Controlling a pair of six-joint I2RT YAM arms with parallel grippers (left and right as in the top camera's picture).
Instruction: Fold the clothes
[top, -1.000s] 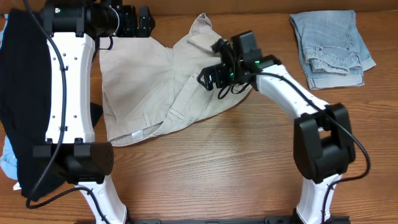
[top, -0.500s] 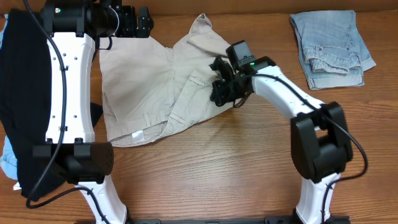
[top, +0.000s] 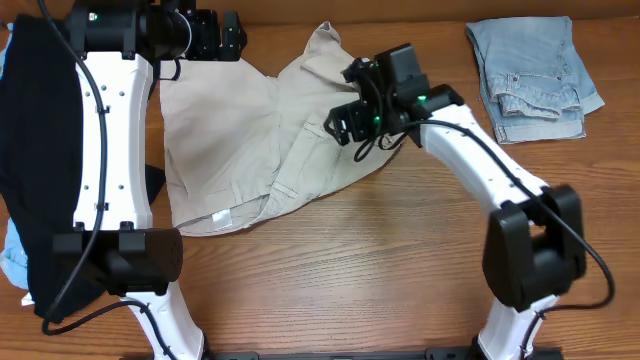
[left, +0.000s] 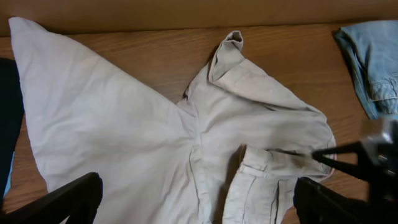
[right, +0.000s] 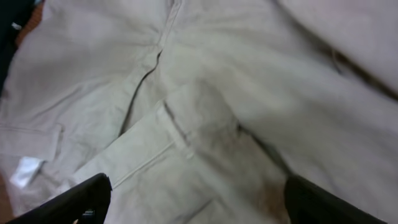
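Observation:
My right gripper should next pick up the beige khaki shorts (top: 240, 140) by the raised edge of the folded-over part. Then it can spread them open for folding.
The beige khaki shorts (top: 240, 140) lie spread and rumpled on the wooden table, with the right leg partly folded over and a white label (top: 217, 217) at the lower edge. My left gripper (top: 215, 35) is open and empty above the shorts' far edge; in the left wrist view (left: 196, 186) its fingers straddle the cloth (left: 124, 137) from above. My right gripper (top: 345, 120) hovers open over the folded right part (right: 205, 112), holding nothing (right: 199, 193). Folded light-blue denim shorts (top: 535, 70) lie at the back right. A black garment (top: 30, 150) lies at the left edge.
The left arm's white links (top: 110, 150) stand over the table's left side, beside the black garment. A bit of light-blue cloth (top: 10, 262) shows at the lower left. The right arm's base (top: 525, 250) stands at the right front. Bare wood (top: 350, 270) lies in front of the shorts.
My right gripper dipped onto the folded right part of the shorts, then rose back up and slightly right, open and empty. The left arm has not moved.

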